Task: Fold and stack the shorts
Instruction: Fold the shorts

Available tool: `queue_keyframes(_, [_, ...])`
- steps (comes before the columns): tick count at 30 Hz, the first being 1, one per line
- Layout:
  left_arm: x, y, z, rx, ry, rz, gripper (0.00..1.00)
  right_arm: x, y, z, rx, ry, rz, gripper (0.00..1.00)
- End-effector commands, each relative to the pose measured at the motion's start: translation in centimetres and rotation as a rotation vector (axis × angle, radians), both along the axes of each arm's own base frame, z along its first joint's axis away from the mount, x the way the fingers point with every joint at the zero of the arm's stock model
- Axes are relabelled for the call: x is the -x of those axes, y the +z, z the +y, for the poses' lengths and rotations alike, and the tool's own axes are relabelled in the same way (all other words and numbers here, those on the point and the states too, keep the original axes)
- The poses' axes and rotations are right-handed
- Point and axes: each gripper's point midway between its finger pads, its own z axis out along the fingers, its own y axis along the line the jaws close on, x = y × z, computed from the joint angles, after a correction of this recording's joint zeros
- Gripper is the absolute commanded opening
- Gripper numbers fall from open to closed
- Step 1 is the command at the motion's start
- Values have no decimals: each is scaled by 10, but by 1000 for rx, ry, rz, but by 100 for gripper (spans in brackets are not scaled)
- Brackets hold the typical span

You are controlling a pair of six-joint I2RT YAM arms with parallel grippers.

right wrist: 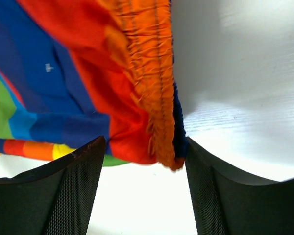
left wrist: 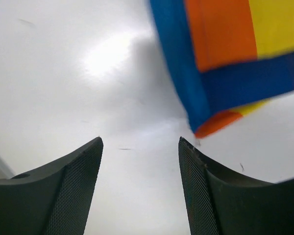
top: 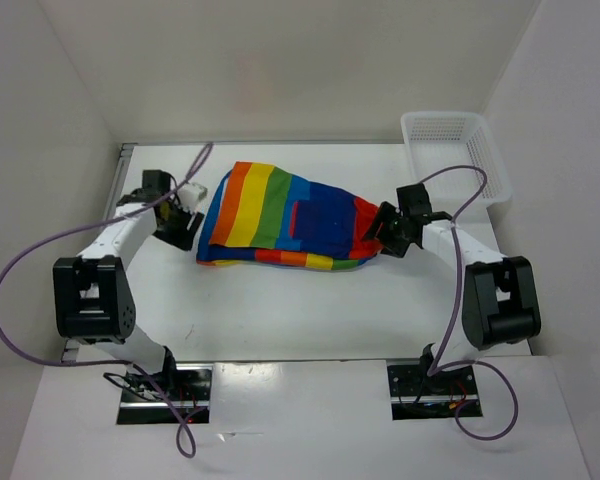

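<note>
I need to line up the fold over the blue layer beneath, so my left gripper should next grab the shorts' upper orange corner (top: 213, 242) (left wrist: 203, 66) and leave that layer free.
The rainbow-striped shorts (top: 285, 218) lie folded on the white table in the middle of the top view. My left gripper (top: 183, 222) is open and empty just left of the shorts' left edge; a corner of the shorts (left wrist: 220, 63) shows ahead at the upper right of the left wrist view. My right gripper (top: 385, 232) is open at the shorts' right end. In the right wrist view the orange elastic waistband (right wrist: 152, 83) hangs just ahead of the fingers (right wrist: 73, 191), its tip close to the right one, not pinched.
A white mesh plastic basket (top: 455, 152) stands at the back right of the table. White walls enclose the table on the left, back and right. Purple cables loop from both arms.
</note>
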Motion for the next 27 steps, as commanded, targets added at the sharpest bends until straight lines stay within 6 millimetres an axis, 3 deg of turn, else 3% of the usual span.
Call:
queue_keyframes(1, [-38,81,13,77,114,-216,71,-1,23,-10,36,-14,-68,71])
queue_keyframes(3, [-40,99,-8,184,60,-235,71,1,25,-12,45,-21,-78,71])
queue_keyframes(5, [-37,99,-33,252,3,-209,71,2,27,-12,38,-29,-88,71])
queue_keyframes(7, [-32,84,-66,329,-59,-143,70,2,28,-10,26,-31,-85,69])
queue_keyframes(10, [-27,54,-86,379,-64,-32,64,-2,29,-8,17,-26,-93,64])
queue_keyframes(14, [-36,22,-91,414,-16,59,61,-2,29,-8,17,-26,-93,62])
queue_keyframes(20, [-51,5,-88,411,84,99,60,1,30,-8,16,-26,-94,60])
queue_keyframes(27, [-50,-26,-85,387,155,204,60,3,25,-10,26,-31,-85,60])
